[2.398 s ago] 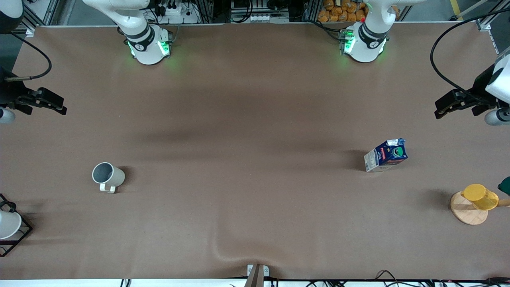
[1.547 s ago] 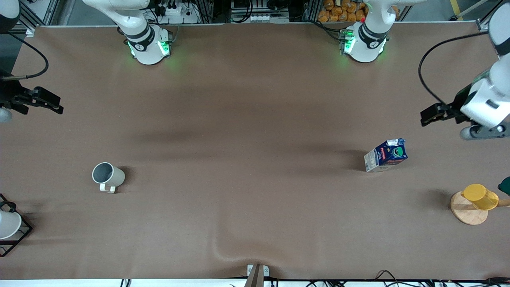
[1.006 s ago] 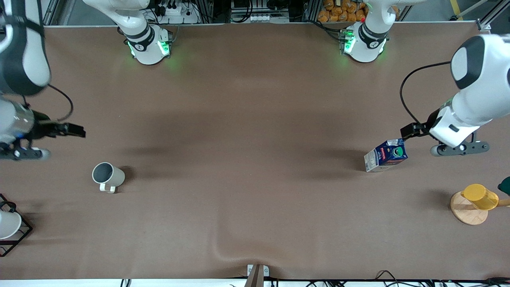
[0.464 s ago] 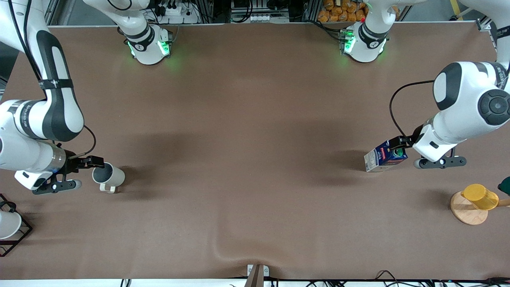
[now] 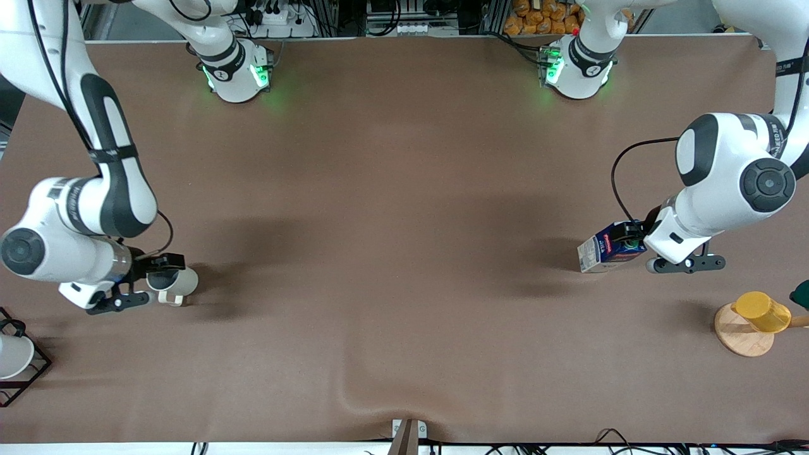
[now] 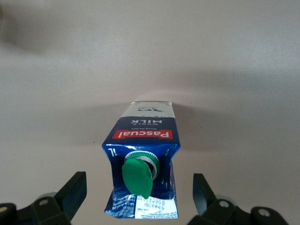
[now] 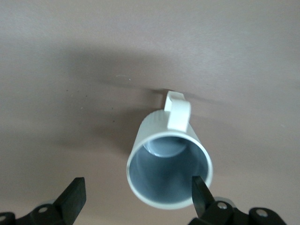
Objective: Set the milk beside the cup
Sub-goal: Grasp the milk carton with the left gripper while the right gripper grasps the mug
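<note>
The cup should stand beside the milk [image 5: 605, 251]. My right gripper needs to grab the cup by its rim next.
The milk [image 5: 605, 251], a dark blue carton with a green cap and red label, stands on the brown table toward the left arm's end. My left gripper [image 5: 631, 236] is open at the carton's top. In the left wrist view the milk [image 6: 143, 140] sits between the spread fingers of the left gripper [image 6: 139, 190], apart from both. The cup [image 5: 179, 284], a pale grey-white mug, stands toward the right arm's end. My right gripper [image 5: 159, 266] is open over its rim. In the right wrist view the cup [image 7: 164, 136] lies between the fingers of the right gripper [image 7: 137, 191], close to one finger.
A yellow cup [image 5: 761, 311] hangs on a wooden mug stand [image 5: 741, 338] at the left arm's end, nearer the front camera than the milk. A white cup in a black wire rack [image 5: 14, 357] stands at the right arm's end. The table cover has a wrinkle [image 5: 373, 399].
Both arms have swung in from the table's ends and come down: the left gripper to the milk's top, the right gripper to the cup's rim. Milk and cup have not moved.
</note>
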`<control>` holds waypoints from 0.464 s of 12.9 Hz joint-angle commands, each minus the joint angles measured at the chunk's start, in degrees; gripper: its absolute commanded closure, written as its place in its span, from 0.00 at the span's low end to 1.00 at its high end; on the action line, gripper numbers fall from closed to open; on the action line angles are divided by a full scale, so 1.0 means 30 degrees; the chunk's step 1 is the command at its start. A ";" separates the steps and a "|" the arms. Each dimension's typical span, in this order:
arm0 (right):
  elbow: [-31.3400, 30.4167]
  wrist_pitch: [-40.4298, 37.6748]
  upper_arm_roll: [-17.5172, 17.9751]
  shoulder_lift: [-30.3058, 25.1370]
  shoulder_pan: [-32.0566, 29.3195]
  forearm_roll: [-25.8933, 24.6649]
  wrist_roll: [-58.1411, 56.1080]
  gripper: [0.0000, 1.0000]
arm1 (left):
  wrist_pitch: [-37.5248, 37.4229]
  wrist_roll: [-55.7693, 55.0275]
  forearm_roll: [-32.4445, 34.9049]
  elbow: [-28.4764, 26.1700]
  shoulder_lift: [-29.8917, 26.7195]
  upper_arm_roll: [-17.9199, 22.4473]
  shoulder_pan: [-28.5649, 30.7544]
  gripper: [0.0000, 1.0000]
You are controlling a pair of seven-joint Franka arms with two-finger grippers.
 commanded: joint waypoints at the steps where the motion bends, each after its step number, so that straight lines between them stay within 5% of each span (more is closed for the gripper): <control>1: 0.0430 0.1051 0.0054 0.1239 0.0227 -0.0356 -0.0078 0.00 | 0.0453 0.0045 -0.0354 -0.0086 0.0186 -0.0061 -0.0017 0.00; 5: 0.0371 0.1086 0.0054 0.1682 0.0169 -0.0327 -0.0019 0.00 | 0.0893 0.0074 -0.0354 -0.0087 0.0743 -0.0061 0.0041 0.00; 6: 0.0342 0.0998 0.0054 0.1682 0.0169 -0.0327 0.0010 0.19 | 0.0981 0.0074 -0.0354 -0.0115 0.0774 -0.0061 0.0041 0.01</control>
